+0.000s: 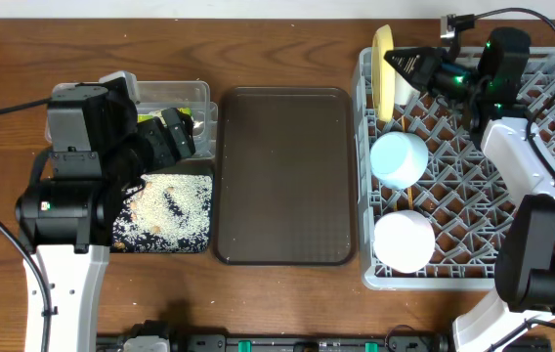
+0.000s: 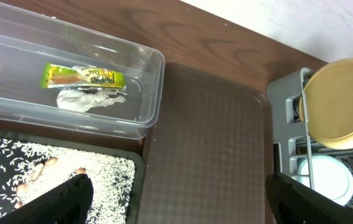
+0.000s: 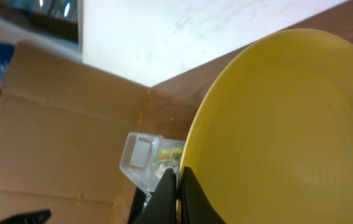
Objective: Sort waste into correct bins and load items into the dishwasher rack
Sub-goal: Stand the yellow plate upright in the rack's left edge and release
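My right gripper is ready to open now, because the yellow plate's lower rim is inside the rack's side and the plate would stand in the rack.
The yellow plate (image 1: 384, 64) stands on edge in the far left corner of the grey dishwasher rack (image 1: 551, 127). My right gripper (image 1: 402, 62) is shut on its rim; the right wrist view shows the fingers (image 3: 179, 199) pinching the plate (image 3: 288, 124). A light blue bowl (image 1: 399, 156) and a white bowl (image 1: 404, 241) sit upside down in the rack. The clear tub (image 2: 151, 62) holds the yellow-green wrapper (image 2: 83, 76) and the white napkin (image 2: 89, 98). The black tray (image 2: 138, 168) holds rice (image 2: 102, 171). My left gripper (image 2: 179, 202) is open and empty above the trays. I cannot make out the cup or the chopsticks.
The dark brown serving tray (image 1: 284, 176) lies between the bins and the rack with nothing on it. My left arm covers part of the clear tub (image 1: 194, 98) and the black tray (image 1: 165, 210) in the overhead view. Brown cardboard (image 3: 58, 124) shows past the table's left edge.
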